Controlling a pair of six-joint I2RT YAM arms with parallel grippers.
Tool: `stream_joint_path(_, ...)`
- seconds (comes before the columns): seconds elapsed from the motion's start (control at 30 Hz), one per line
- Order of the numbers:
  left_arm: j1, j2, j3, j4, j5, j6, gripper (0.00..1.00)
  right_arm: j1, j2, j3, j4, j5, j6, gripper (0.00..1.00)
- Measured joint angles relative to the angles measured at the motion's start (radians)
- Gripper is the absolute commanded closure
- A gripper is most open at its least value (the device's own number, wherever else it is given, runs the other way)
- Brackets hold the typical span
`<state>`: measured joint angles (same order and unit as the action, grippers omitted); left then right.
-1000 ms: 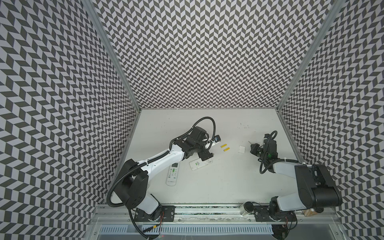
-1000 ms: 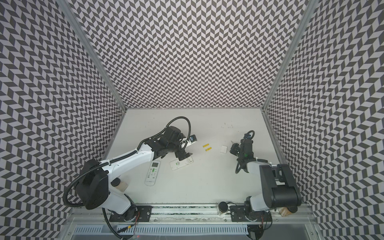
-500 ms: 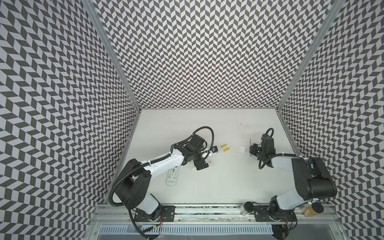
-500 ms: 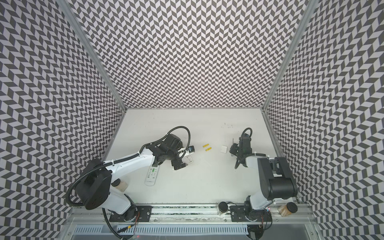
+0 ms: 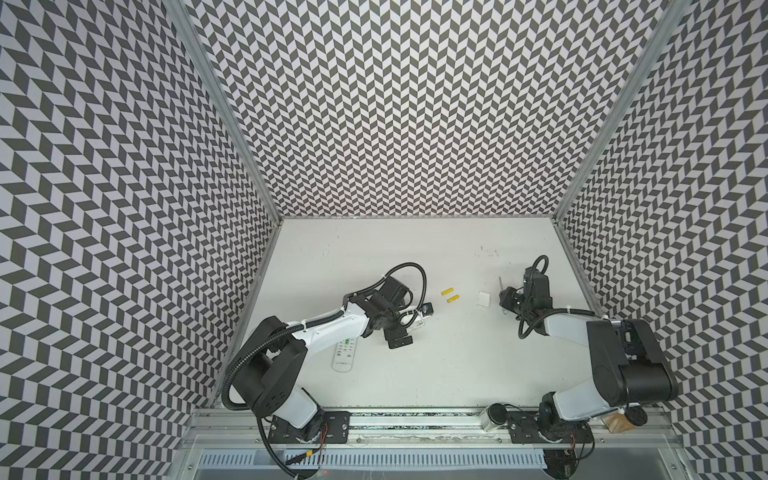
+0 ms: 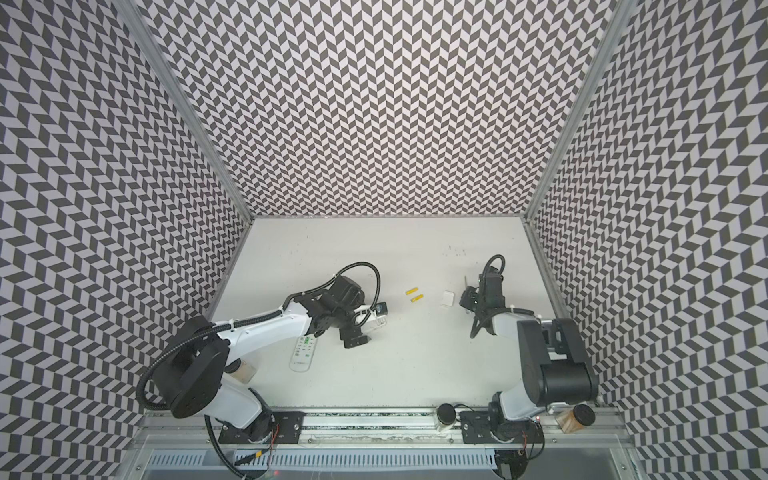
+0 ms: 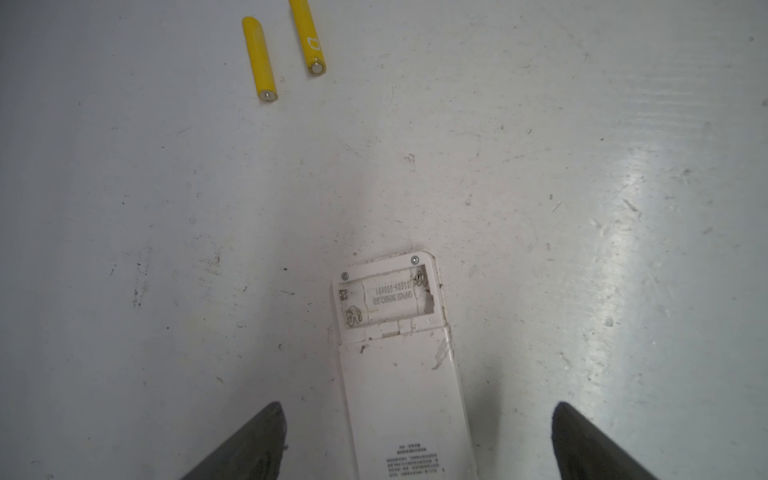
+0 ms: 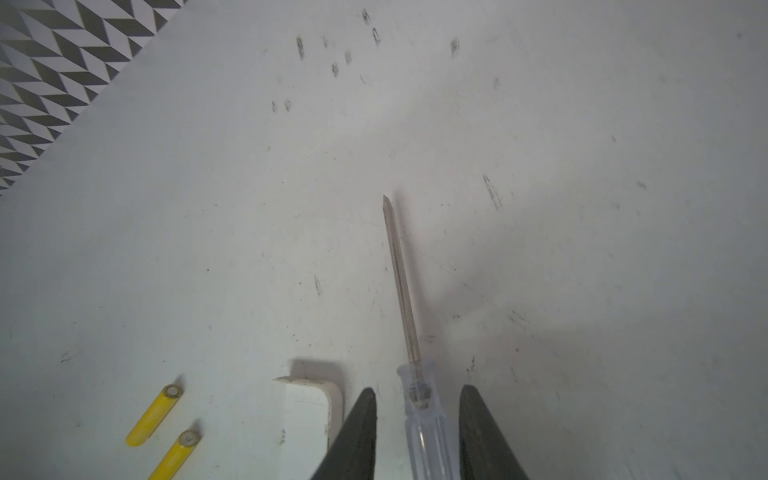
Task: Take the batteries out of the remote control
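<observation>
I would miss if I closed my left gripper now, because its fingers are above the back of the slanted remote (image 7: 409, 420). I need to lower it first, then close it on the remote.
The white remote control (image 7: 405, 386) lies back-up on the table, its battery bay (image 7: 388, 301) uncovered and empty. My left gripper (image 7: 417, 409) straddles it, open, with a wide gap on each side; both top views show this gripper (image 5: 411, 326) (image 6: 368, 324) low over the remote. Two yellow batteries (image 5: 447, 291) (image 5: 453, 298) lie side by side on the table beyond it, also in the left wrist view (image 7: 259, 58) (image 7: 309, 37). My right gripper (image 8: 419, 390) (image 5: 505, 301) is open around a clear-handled screwdriver (image 8: 424, 419) lying on the table, with a gap at each finger.
A second remote (image 5: 345, 353), buttons up, lies near the left arm's elbow. The white battery cover (image 5: 483, 299) (image 8: 309, 411) rests between the batteries and my right gripper. Patterned walls enclose the table on three sides.
My right jaws have spread off the screwdriver handle. The left arm has dropped low over the remote, and its jaws have widened a little.
</observation>
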<state>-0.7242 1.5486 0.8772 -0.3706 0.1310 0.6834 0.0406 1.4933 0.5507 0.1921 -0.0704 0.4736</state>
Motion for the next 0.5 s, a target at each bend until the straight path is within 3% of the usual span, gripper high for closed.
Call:
stream_joint_path(0.2, -0.010, 0.045, -0.001, 0.007, -0.022, 0.000, 0.00, 0.000, -0.167, -0.002, -0.028, -0.004, 0.000, 0.29)
stream_joint_path(0.5, -0.013, 0.095, -0.006, 0.045, -0.042, -0.024, 0.01, 0.000, -0.351, -0.024, -0.067, -0.031, -0.003, 0.27)
